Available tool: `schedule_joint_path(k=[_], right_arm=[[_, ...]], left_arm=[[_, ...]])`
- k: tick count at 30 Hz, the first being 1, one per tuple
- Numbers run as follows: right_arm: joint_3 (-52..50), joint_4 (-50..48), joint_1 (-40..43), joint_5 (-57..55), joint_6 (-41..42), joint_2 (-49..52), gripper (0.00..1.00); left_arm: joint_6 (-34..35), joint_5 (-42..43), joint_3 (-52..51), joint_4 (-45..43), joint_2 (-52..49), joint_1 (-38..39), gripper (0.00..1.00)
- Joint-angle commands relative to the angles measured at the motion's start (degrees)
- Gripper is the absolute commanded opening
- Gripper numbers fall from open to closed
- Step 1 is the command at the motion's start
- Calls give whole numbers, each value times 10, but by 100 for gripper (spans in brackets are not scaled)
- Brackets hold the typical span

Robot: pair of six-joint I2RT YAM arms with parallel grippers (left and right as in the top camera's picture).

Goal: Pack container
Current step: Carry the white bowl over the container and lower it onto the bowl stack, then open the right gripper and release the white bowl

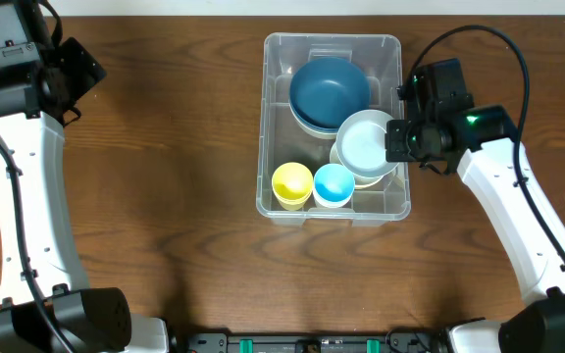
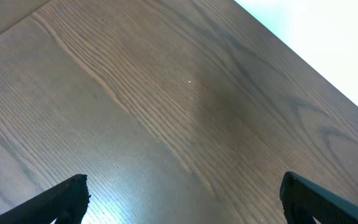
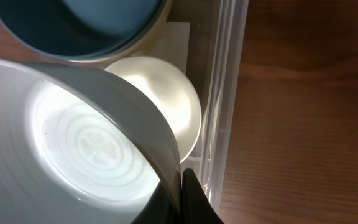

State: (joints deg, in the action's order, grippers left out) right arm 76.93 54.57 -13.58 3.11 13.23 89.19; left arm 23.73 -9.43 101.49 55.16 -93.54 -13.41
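Note:
The white bowl is over the cream bowl and clear of the container's side and would settle into the cream bowl, so it is time for my right gripper to release it now.
The clear container (image 1: 263, 127) sits mid-table. Inside are a dark blue bowl (image 1: 330, 90) at the back, a yellow cup (image 1: 291, 184) and a light blue cup (image 1: 333, 184) at the front, and a cream bowl (image 3: 166, 106) at the right. My right gripper (image 1: 396, 140) is shut on the rim of a white bowl (image 1: 368, 145), holding it over the cream bowl; in the right wrist view the fingers (image 3: 182, 193) pinch the white bowl's wall (image 3: 86, 143). My left gripper (image 2: 182, 196) is open and empty over bare table at the far left.
The wooden table (image 1: 165, 196) surrounds the container. The container's right wall (image 3: 225, 93) stands right beside my right fingers. The table's far edge (image 2: 303, 56) shows in the left wrist view.

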Motion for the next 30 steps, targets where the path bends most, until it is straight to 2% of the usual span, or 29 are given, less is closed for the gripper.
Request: schedule_joint_path(k=[1, 8, 9, 10, 12, 26, 30], right_arm=[[2, -4, -4, -4, 9, 0, 1], [2, -10, -4, -4, 9, 0, 3], [2, -10, -4, -5, 9, 0, 9], [2, -10, -4, -9, 9, 0, 20], [2, -10, -4, -25, 9, 0, 32], [7, -10, -5, -20, 8, -32, 33], [7, -14, -1, -36, 4, -46, 38]], left_arm=[[-8, -7, 3, 1, 3, -2, 98], [-8, -7, 3, 1, 3, -2, 98], [-8, -7, 3, 1, 3, -2, 98], [-8, -7, 3, 1, 3, -2, 98], [-8, -7, 3, 1, 3, -2, 98], [-8, -7, 3, 1, 3, -2, 98], [-8, -7, 3, 1, 3, -2, 98]])
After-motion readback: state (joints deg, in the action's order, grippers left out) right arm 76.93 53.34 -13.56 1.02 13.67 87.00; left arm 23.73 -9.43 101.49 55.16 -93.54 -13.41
